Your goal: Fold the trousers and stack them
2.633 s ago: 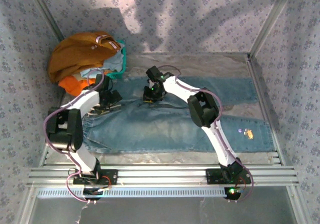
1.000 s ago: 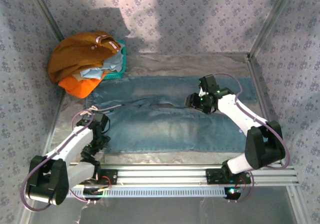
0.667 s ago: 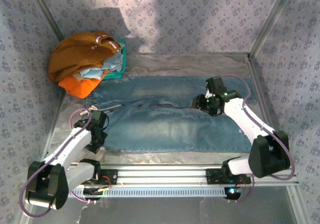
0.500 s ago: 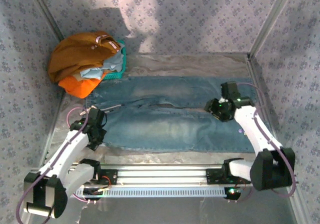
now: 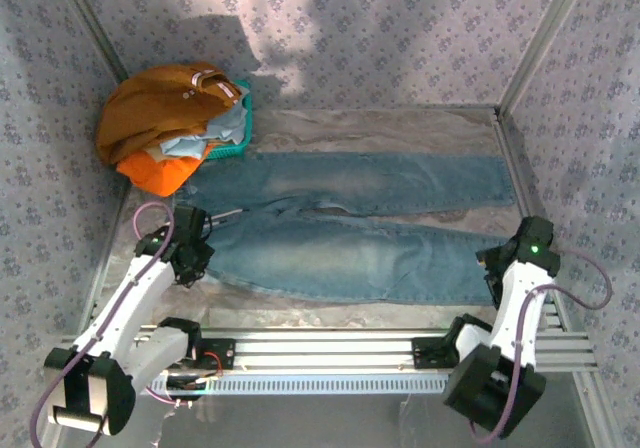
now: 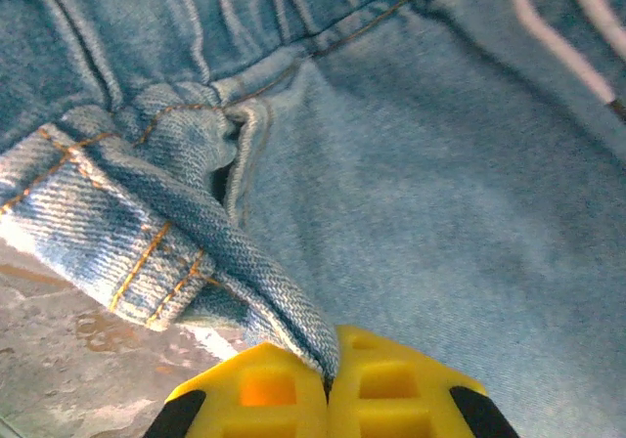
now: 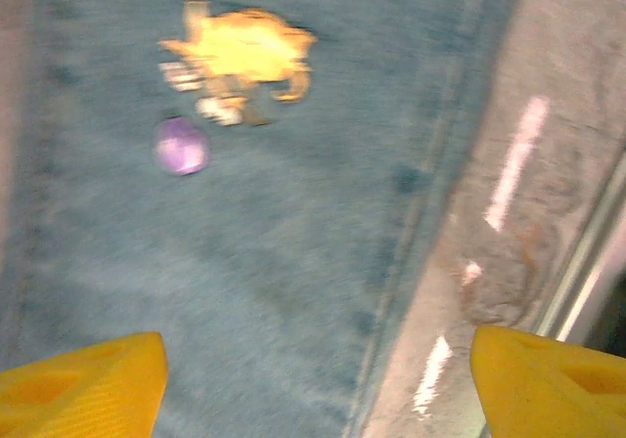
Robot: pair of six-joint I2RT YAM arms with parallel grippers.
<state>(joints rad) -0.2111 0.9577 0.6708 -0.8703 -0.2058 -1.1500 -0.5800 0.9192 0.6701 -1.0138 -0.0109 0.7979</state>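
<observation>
The near leg needs to be folded over the other leg. My right gripper will next grab the near leg's outer seam edge by the hem end to do that.
The trousers [image 5: 370, 258], faded blue jeans, lie flat across the table with the waist at the left and both legs running right. My left gripper [image 5: 190, 258] sits at the near left waist corner. In the left wrist view its yellow fingers [image 6: 264, 394] are shut on a folded denim waistband edge [image 6: 147, 252]. My right gripper [image 5: 503, 266] hovers over the near leg's hem end, open, with the leg's long side seam [image 7: 411, 233] between its spread fingers. A yellow patch [image 7: 240, 52] and a purple dot [image 7: 181, 150] mark that leg.
A mustard-brown garment [image 5: 150, 108] is heaped over an orange cloth [image 5: 160, 173] and a teal basket [image 5: 235, 148] at the back left. Patterned walls close in three sides. A metal rail [image 5: 320, 353] runs along the near edge.
My right arm swung from the middle of the jeans out to the near leg's right end. My left gripper moved from the middle of the waist to its near corner.
</observation>
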